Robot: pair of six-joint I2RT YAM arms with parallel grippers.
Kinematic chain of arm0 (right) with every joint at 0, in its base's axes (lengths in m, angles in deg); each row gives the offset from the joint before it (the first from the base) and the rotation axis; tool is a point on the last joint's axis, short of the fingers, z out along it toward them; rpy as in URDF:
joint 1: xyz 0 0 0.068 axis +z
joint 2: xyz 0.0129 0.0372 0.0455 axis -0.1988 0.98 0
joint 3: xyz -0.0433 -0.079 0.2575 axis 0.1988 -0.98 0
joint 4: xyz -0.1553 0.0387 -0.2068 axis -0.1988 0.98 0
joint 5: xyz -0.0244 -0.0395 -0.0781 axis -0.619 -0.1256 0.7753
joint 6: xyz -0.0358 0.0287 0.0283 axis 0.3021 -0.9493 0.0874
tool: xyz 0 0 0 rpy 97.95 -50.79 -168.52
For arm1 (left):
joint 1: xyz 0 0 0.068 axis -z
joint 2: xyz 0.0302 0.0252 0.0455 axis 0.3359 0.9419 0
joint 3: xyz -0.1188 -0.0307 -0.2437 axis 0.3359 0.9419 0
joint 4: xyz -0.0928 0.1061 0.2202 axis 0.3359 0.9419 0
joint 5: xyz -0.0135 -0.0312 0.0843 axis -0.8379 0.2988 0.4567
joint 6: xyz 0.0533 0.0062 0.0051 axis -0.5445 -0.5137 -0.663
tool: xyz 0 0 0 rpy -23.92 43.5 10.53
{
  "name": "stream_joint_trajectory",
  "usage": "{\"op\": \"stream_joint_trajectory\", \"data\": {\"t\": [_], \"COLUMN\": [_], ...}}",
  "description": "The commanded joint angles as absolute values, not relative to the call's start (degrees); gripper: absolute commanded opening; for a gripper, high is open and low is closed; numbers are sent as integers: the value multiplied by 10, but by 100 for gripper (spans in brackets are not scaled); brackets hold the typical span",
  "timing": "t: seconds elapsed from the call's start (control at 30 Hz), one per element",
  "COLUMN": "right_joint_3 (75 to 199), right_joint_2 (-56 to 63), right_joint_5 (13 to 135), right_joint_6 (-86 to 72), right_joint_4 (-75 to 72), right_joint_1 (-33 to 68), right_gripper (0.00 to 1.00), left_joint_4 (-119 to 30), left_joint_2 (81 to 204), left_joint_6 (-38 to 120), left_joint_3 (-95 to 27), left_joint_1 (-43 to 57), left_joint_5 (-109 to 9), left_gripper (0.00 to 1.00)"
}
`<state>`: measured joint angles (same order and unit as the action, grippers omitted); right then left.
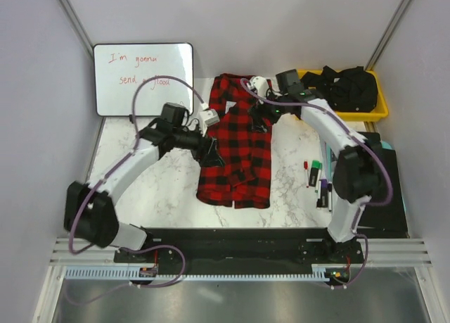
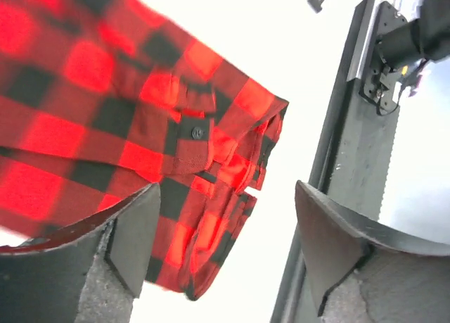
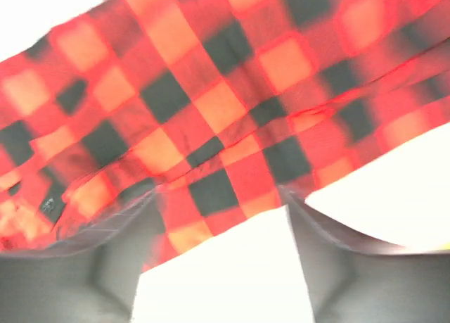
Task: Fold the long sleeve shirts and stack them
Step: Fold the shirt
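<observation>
My left gripper will grab the flannel shirt (image 1: 238, 143) at its near-end corner (image 1: 202, 197). This leaves the opposite corner for my right gripper, to fold the near end over toward the far end.
A red-and-black check flannel shirt (image 1: 238, 143) lies lengthwise in the middle of the marble table, partly folded into a narrow strip. My left gripper (image 1: 211, 151) is at the shirt's left edge, open. In the left wrist view (image 2: 225, 245) a buttoned sleeve cuff (image 2: 211, 161) lies beyond and between the spread fingers, not gripped. My right gripper (image 1: 259, 110) hovers over the shirt's upper right part, open. In the right wrist view (image 3: 218, 267) the shirt's edge (image 3: 211, 189) lies between the spread fingers, with white table below it.
A whiteboard (image 1: 143, 78) leans at the back left. A yellow bin (image 1: 380, 110) with black clothes stands at the back right. Markers (image 1: 316, 176) lie right of the shirt beside a black mat (image 1: 390, 189). A metal rail (image 2: 351, 133) runs along the near edge.
</observation>
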<state>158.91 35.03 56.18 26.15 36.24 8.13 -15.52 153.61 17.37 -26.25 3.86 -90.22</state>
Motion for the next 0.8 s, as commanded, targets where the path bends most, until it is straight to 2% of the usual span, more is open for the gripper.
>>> {"op": "stream_joint_trajectory", "data": {"t": [0.0,0.03,0.13,0.17,0.2,0.27,0.33,0.4,0.53,0.67,0.77], "right_joint_3": [1459,1408,1359,1357,1352,1290,1206,1150,1012,971,953], "right_joint_2": [152,114,68,64,56,39,-2,-52,-108,-96,-77], "right_joint_5": [514,519,473,439,432,446,455,476,518,537,560], "right_joint_6": [404,414,485,558,611,656,700,738,781,781,758], "right_joint_4": [276,272,312,349,427,451,454,434,372,312,253], "right_joint_1": [85,87,92,97,113,136,161,201,261,298,315], "right_gripper": [98,98,98,98,98,98,98,98,90,79,75], "left_joint_4": [-165,-196,-213,-183,-135,-62,-63,-75,-119,-205,-224], "left_joint_2": [1390,1381,1382,1389,1397,1400,1368,1339,1310,1327,1344], "left_joint_6": [22,20,5,-17,-121,-240,-366,-461,-540,-552,-556], "left_joint_3": [-208,-200,-193,-207,-213,-173,-120,-42,56,97,107], "left_joint_1": [21,22,23,23,23,23,22,22,27,32,35], "left_joint_5": [-914,-923,-980,-983,-988,-977,-949,-941,-923,-887,-884], "left_gripper": [94,99,99,99,99,99,99,99,96,88,85]}}
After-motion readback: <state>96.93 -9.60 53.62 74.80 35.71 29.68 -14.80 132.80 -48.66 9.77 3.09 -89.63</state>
